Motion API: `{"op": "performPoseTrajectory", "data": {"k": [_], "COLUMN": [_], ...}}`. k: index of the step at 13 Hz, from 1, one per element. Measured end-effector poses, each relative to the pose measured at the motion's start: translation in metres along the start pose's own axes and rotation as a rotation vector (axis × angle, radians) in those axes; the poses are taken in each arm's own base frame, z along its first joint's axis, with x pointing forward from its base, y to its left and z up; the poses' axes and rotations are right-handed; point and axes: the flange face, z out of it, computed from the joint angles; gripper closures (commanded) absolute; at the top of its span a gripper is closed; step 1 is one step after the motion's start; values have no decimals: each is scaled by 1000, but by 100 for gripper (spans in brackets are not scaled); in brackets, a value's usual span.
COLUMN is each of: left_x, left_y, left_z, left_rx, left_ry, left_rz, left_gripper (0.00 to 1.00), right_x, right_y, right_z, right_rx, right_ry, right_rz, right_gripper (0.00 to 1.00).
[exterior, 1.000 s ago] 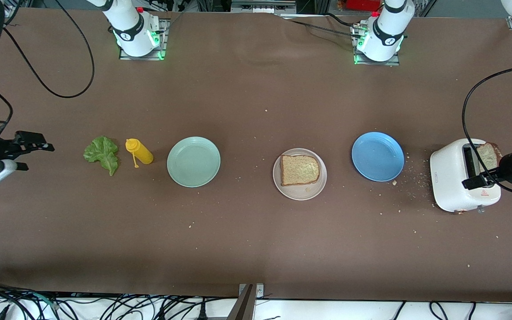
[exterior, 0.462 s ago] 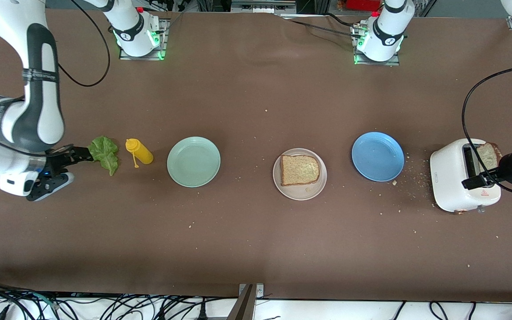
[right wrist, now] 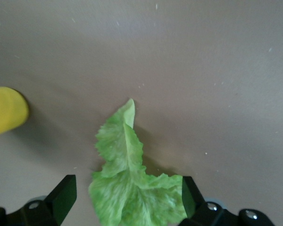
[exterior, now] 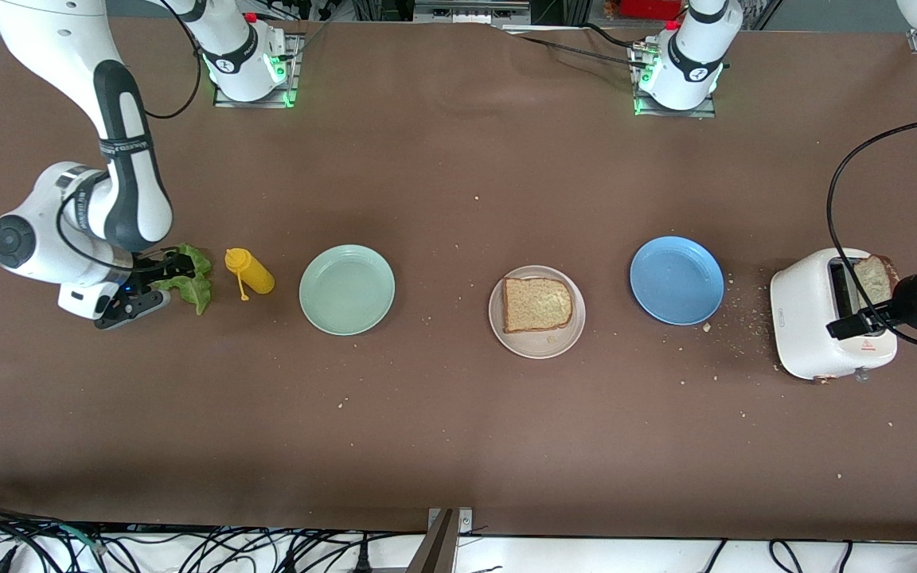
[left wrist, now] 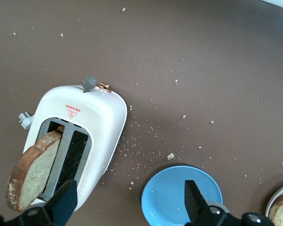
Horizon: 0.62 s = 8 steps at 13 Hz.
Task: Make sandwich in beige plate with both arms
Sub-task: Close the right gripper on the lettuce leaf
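The right gripper grabs the green lettuce leaf by its broad end [exterior: 181,283] next, to top the bread on the beige plate [exterior: 566,341].
The beige plate [exterior: 566,341] lies mid-table with one slice of brown bread [exterior: 537,304] on it; its rim [left wrist: 275,205] shows at the edge of the left wrist view. A second slice [exterior: 875,276] [left wrist: 35,169] stands in the white toaster [exterior: 813,318] [left wrist: 96,122]. The green lettuce leaf [exterior: 194,288] [right wrist: 127,188] lies flat at the right arm's end of the table. My right gripper [exterior: 174,275] [right wrist: 127,195] is open, low over the leaf, with a finger on each side of it. My left gripper [exterior: 864,320] [left wrist: 130,200] is open and empty over the toaster's edge.
A yellow squeeze bottle [exterior: 250,272] [right wrist: 4,110] lies beside the lettuce. A mint-green plate [exterior: 346,289] sits between the bottle and the beige plate. A blue plate [exterior: 677,279] [left wrist: 179,197] lies between the beige plate and the toaster, with crumbs scattered around.
The right arm has swung in from the table's end and come down over the lettuce, its open fingers now either side of the leaf. The left arm has not moved.
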Motion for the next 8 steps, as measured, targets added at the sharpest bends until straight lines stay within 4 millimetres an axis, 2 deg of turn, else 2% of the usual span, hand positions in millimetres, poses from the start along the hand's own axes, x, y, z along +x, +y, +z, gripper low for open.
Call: {"op": "performPoseTrajectory", "data": {"k": [4, 5, 7, 8], "left_x": [0, 0, 0, 0], "left_y": [0, 0, 0, 0], "left_z": [0, 0, 0, 0], "left_rx": [0, 0, 0, 0], "left_ry": [0, 0, 0, 0], "left_rz": [0, 0, 0, 0], "left_gripper": [0, 0, 0, 0], "right_x": [-10, -12, -14, -14], "right_y": [-18, -20, -20, -20], "right_z": [27, 31, 36, 37], "right_rx": [-31, -35, -47, -49], "right_ry": [3, 2, 4, 5], "right_rz": [-19, -24, -38, -41], "right_gripper": [2, 13, 56, 73]}}
